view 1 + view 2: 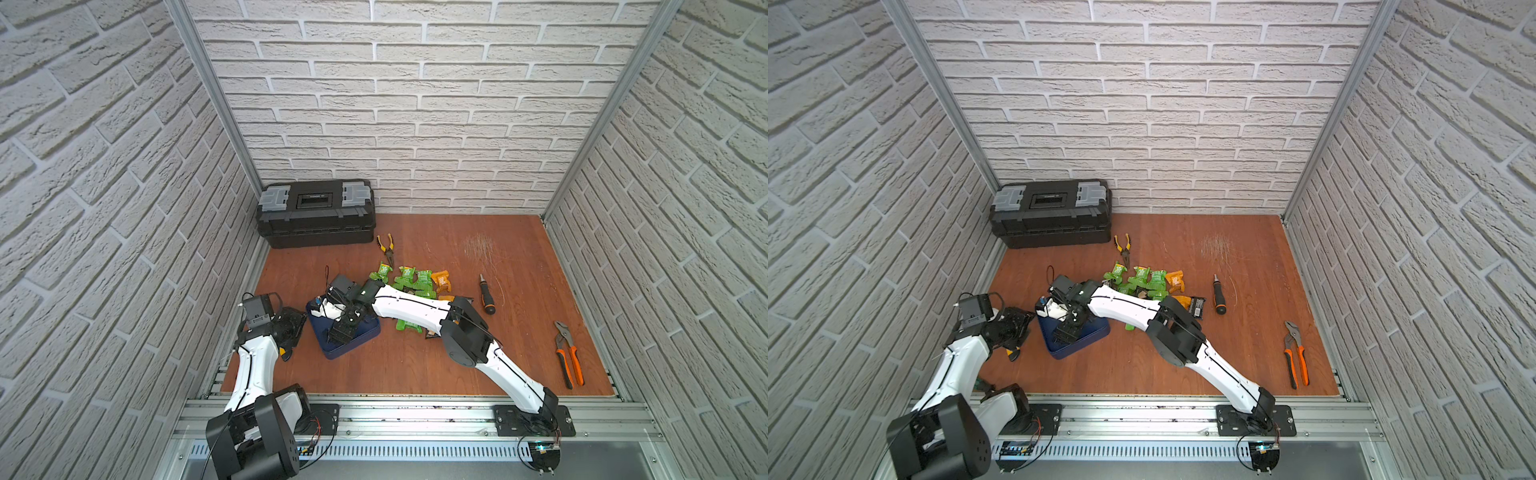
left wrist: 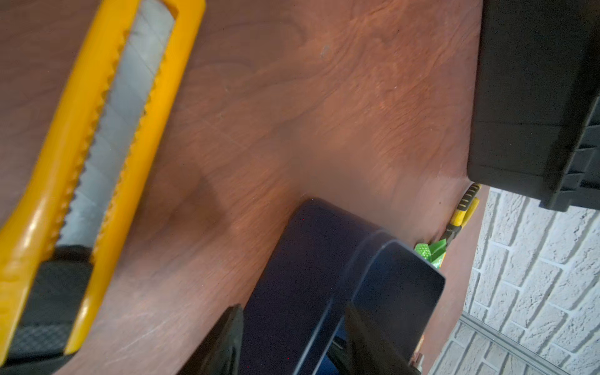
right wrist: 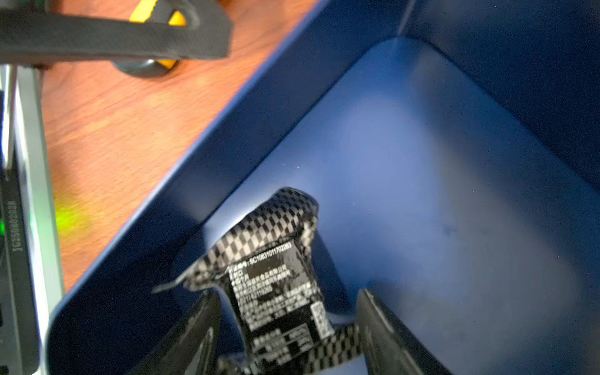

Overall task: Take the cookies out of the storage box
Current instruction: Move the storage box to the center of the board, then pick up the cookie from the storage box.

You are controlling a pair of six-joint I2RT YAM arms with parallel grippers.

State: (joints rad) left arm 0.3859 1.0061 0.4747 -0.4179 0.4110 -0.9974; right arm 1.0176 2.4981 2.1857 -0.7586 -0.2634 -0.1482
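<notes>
The fingers are on either side of the black packet's printed label near the blue bottom of the storage box, so the robot's right gripper would catch the packet if it closed now. It will close.
The storage box [image 1: 362, 337] is a shallow navy tray left of the table's middle, seen in both top views [image 1: 1089, 338]. My left gripper [image 2: 293, 305] is at its left side [image 1: 297, 326], one finger outside and one inside, open around the wall of the storage box [image 2: 308, 259]. My right gripper [image 3: 289, 292] reaches down into the box [image 1: 343, 328], jaws wide apart. Between them, ungripped, a black checkered cookie packet [image 3: 276, 276] lies on the blue floor [image 3: 422, 194]. Green and orange cookies [image 1: 415, 280] lie heaped on the table behind my right arm.
A black toolbox [image 1: 316, 212] stands at the back left, with yellow-handled pliers [image 1: 386, 247] in front of it. A screwdriver [image 1: 486, 295] and orange-handled pliers [image 1: 567, 353] lie on the right. A yellow utility knife [image 2: 107, 130] lies beside my left gripper.
</notes>
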